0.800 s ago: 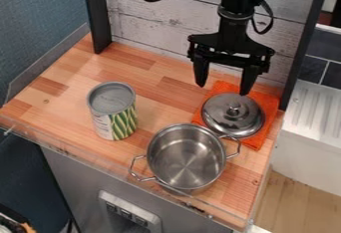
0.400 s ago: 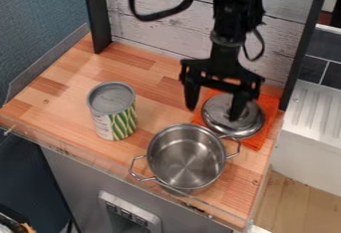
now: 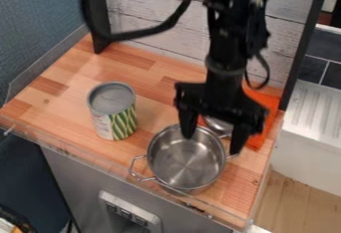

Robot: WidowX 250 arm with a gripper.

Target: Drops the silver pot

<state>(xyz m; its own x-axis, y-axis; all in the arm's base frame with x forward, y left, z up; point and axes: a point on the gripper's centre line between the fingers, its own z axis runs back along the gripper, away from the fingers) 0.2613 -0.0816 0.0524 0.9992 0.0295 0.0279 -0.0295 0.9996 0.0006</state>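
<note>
Next, my gripper grabs the side of the silver pot [image 3: 184,163] to move the pot and drop it elsewhere on the counter.
The black gripper [image 3: 212,145] hangs over the back right part of the silver pot, its fingers spread wide with nothing held between them. One finger is over the pot's inside near the back rim, the other by its right side. The silver pot [image 3: 184,163] stands upright and empty near the counter's front edge, its left handle in sight and its right handle partly covered by a finger. Behind the gripper, the silver lid [image 3: 218,124] is mostly hidden.
An orange cloth [image 3: 265,106] lies under the lid at the right. Left of the pot stands a can [image 3: 114,111] with a green-striped label. A low transparent edge [image 3: 86,158] runs along the counter's front, and a white-plank wall rises behind.
The gripper has come down and forward from above the lid and cloth to the pot, now covering most of the lid. Pot, lid and can have kept their places.
</note>
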